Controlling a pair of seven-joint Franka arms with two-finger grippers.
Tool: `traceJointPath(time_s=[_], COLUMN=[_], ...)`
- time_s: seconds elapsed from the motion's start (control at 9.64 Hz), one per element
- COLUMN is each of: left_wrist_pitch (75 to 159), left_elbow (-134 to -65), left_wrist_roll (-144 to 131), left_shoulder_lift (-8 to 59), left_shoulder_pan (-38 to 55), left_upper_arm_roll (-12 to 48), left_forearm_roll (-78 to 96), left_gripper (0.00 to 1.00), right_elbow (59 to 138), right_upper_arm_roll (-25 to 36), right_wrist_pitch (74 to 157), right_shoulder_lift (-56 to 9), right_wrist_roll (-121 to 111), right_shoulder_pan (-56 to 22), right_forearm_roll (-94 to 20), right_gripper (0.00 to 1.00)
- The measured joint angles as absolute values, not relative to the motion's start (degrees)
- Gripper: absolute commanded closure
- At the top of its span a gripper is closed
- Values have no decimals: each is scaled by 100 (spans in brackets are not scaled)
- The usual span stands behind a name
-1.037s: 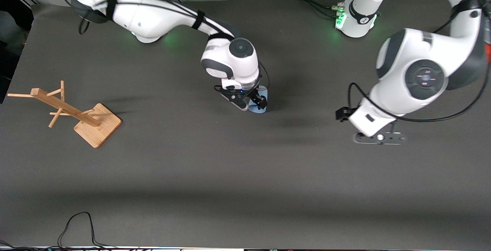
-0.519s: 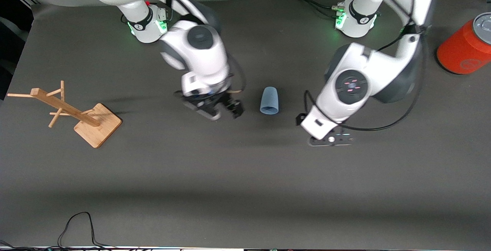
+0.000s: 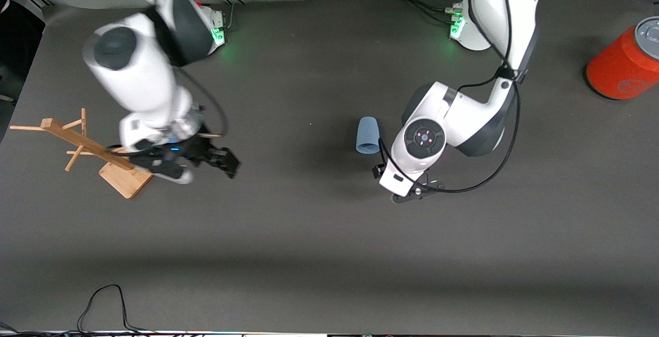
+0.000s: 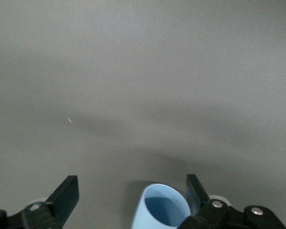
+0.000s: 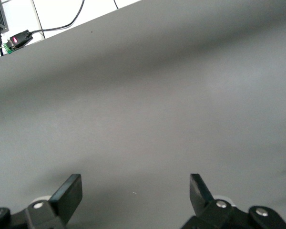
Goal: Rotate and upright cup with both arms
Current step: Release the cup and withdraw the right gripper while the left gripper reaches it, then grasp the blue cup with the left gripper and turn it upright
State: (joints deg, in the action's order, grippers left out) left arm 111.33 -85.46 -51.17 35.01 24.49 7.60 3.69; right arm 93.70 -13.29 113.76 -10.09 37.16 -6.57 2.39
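Observation:
The left gripper next needs to grip the pale-blue cup by its open rim point(image 4: 163, 186), so that it can rotate the cup and stand it upright.
The pale-blue cup point(image 3: 367, 135) lies on its side mid-table, its rim turned toward the front camera. My left gripper point(image 3: 392, 168) hangs just beside the cup, on the left arm's side, and is mostly hidden under its wrist. In the left wrist view the left gripper point(image 4: 132, 187) is open. The cup's open mouth point(image 4: 164, 210) shows between the fingers, close to one finger point(image 4: 194, 188). My right gripper point(image 3: 216, 158) is open and empty over the table beside the wooden rack. It shows bare table in the right wrist view point(image 5: 133, 188).
A wooden peg rack point(image 3: 103, 152) stands toward the right arm's end. A large orange-red can point(image 3: 625, 67) with a grey lid lies at the left arm's end. A black cable point(image 3: 103, 301) loops near the front edge.
My right gripper let go of the cup and swung away to the rack. My left arm came in beside the cup, which shifted slightly.

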Motion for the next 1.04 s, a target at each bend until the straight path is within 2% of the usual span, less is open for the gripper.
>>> traceJointPath(time_s=[0.21, 0.52, 0.73, 0.93, 1.04], left_wrist_pitch=[10972, 10578, 10160, 9951, 9950], left_elbow=[-8424, -8344, -8344, -8348, -8349], left_wrist_roll=[-5732, -6095, -6081, -6008, -5971], left_shoulder_lift=[3859, 4196, 4291, 4326, 4373], left_shoulder_pan=[2446, 2532, 2724, 2792, 2816], left_upper_arm_roll=[761, 797, 806, 809, 818], left_forearm_roll=[1294, 1418, 1414, 1412, 1413], left_gripper=[0, 2, 23, 62, 68], right_elbow=[9375, 9526, 10024, 10469, 10612], right_upper_arm_roll=[-578, 104, 313, 329, 323], right_wrist_pitch=[10703, 9960, 9889, 9858, 9808], right_shoulder_lift=[-520, 35, 350, 616, 774], right_wrist_roll=[2386, 893, 694, 673, 673], right_shoulder_pan=[-643, -649, -591, -531, -516], right_forearm_roll=[-103, -152, -157, -157, -157], right_gripper=[0, 0, 0, 0, 0])
